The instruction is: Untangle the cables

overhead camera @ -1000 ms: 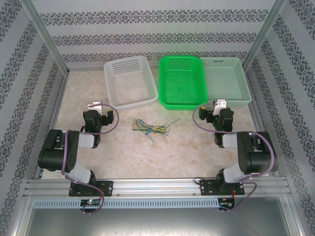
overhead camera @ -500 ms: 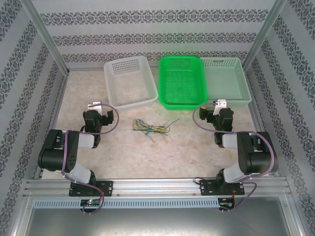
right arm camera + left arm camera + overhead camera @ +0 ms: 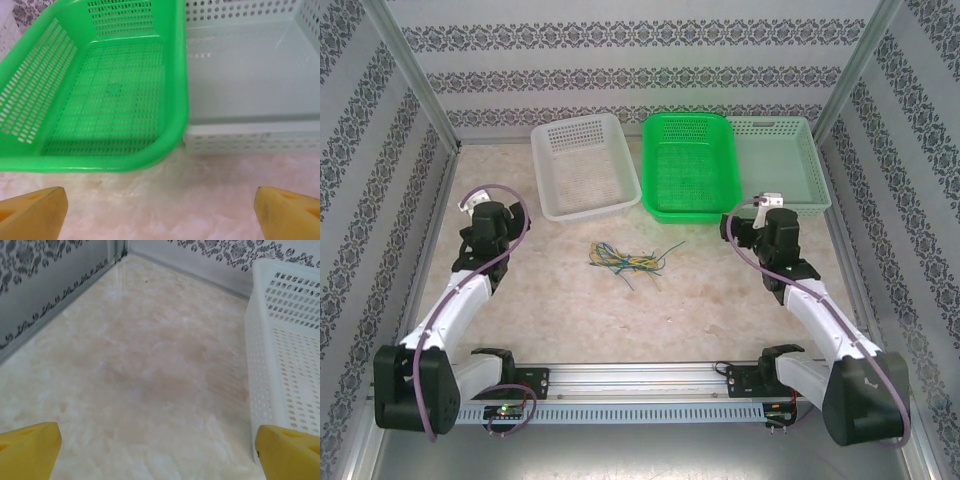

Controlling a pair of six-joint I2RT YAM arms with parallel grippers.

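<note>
The robot's right gripper needs to draw the green cable free and untangle it, so next it needs to grab the green cable near its loose end (image 3: 673, 249), which sticks out of the tangle.
The cables (image 3: 623, 258) lie in a loose tangle of thin yellow, green and blue wires on the marble table top, in the middle between the two arms. My left gripper (image 3: 480, 210) is to their left, open, its yellow fingertips (image 3: 30, 450) wide apart over bare table beside the white basket (image 3: 280, 355). My right gripper (image 3: 765, 218) is to the cables' right, also open, with yellow fingertips (image 3: 35, 207) spread in front of the green basket (image 3: 150, 155). Neither gripper touches the cables.
Three baskets stand in a row at the back: white (image 3: 542, 170), green (image 3: 646, 175) and pale green (image 3: 818, 170). Patterned walls and metal posts close in the table on the left, right and back. Both arms reach forward from the near rail.
Both arms have unfolded and stretched out from their bases. The left gripper has moved left and toward the back. The right gripper has shifted slightly toward the baskets. The cables have not moved.
</note>
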